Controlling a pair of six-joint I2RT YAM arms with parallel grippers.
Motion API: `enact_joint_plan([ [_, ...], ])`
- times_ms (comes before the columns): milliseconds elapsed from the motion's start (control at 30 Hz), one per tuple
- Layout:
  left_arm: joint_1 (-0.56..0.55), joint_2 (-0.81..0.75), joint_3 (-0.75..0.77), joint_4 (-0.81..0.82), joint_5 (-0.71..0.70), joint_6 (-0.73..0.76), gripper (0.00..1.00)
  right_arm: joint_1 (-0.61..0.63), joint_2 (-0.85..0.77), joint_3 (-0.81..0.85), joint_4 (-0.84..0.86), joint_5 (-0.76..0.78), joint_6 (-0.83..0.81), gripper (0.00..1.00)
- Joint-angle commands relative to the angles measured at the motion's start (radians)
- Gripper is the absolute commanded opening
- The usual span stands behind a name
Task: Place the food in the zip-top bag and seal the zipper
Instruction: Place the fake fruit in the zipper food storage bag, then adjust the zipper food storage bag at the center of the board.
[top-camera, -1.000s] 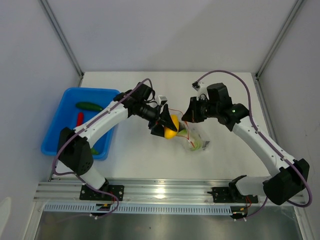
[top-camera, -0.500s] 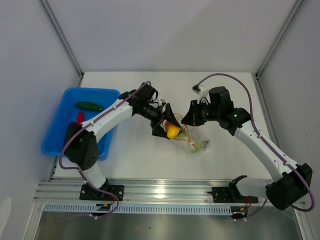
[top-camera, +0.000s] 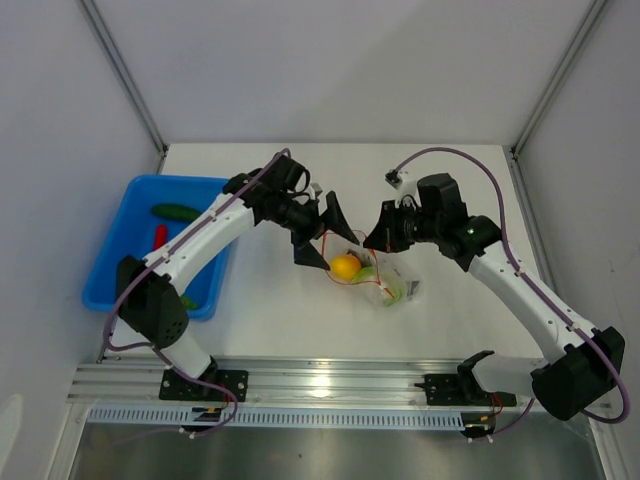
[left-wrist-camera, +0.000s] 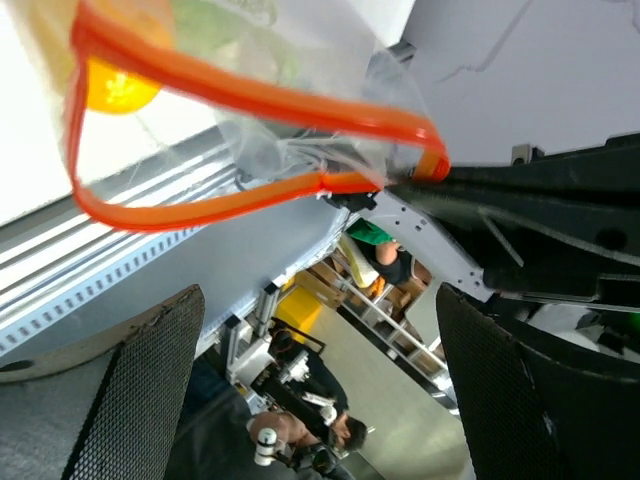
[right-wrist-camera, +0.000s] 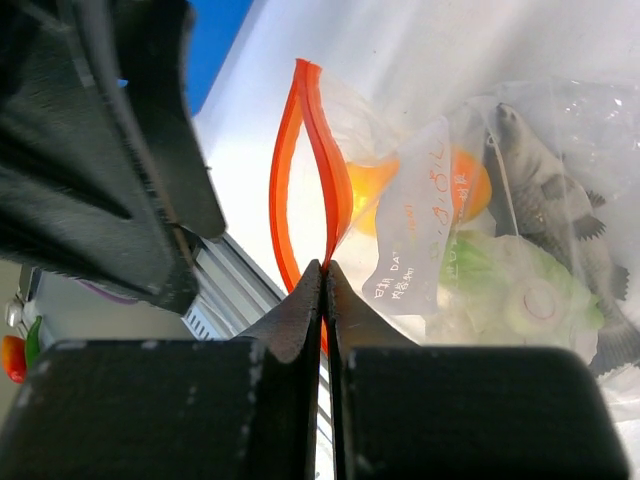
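Observation:
The left gripper grabs the orange-red zipper edge opposite my right gripper next, to lift the zip-top bag and settle the food inside.
The clear zip-top bag lies mid-table with its mouth held open. My right gripper is shut on the orange-red zipper, its jaws pinching the strip's end. An orange-yellow piece sits just inside the mouth, and the white-green leafy vegetable lies deeper in the bag. My left gripper hangs open and empty just left of the mouth. In its wrist view the zipper loop gapes ahead of the spread fingers. A dark green cucumber and a red chili lie in the tray.
The blue tray stands at the table's left edge, under the left arm's elbow. White walls and metal posts close in the back and sides. An aluminium rail with both arm bases runs along the near edge.
My left gripper has opened and pulled back up and to the left. The orange-yellow piece it held now rests in the bag's mouth. The right gripper keeps its pinch on the zipper.

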Motion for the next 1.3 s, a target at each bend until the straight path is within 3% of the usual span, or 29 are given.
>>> enact_joint_plan([
  [0,0.005,-0.083,0.037,-0.087,-0.101,0.077,0.95,0.004,-0.004,0.047,0.002,0.032,0.021,0.0],
  [33,0.005,-0.087,0.03,-0.107,-0.114,0.098,0.88,0.004,0.002,0.051,-0.005,0.035,0.024,0.0],
  [133,0.003,-0.11,-0.01,-0.115,-0.144,0.113,0.8,0.004,0.027,0.076,-0.027,0.04,0.04,0.0],
  [367,-0.004,-0.127,-0.199,0.046,-0.079,0.025,0.78,0.002,0.041,0.105,-0.019,0.006,0.06,0.0],
  [633,-0.006,-0.002,-0.095,0.071,-0.143,0.034,0.73,0.002,0.028,0.099,-0.016,0.0,0.081,0.0],
  [867,-0.017,0.071,-0.067,0.054,-0.195,0.076,0.4,0.002,0.014,0.1,-0.022,0.007,0.092,0.0],
  [1133,-0.018,0.081,-0.044,-0.049,-0.296,0.187,0.33,0.002,0.024,0.114,-0.035,-0.005,0.093,0.0],
  [1200,-0.018,0.091,-0.024,-0.063,-0.312,0.196,0.22,0.002,0.024,0.116,-0.039,-0.007,0.095,0.0],
  [1267,-0.018,0.089,-0.03,-0.058,-0.335,0.193,0.19,0.002,0.024,0.119,-0.05,-0.003,0.095,0.0],
])
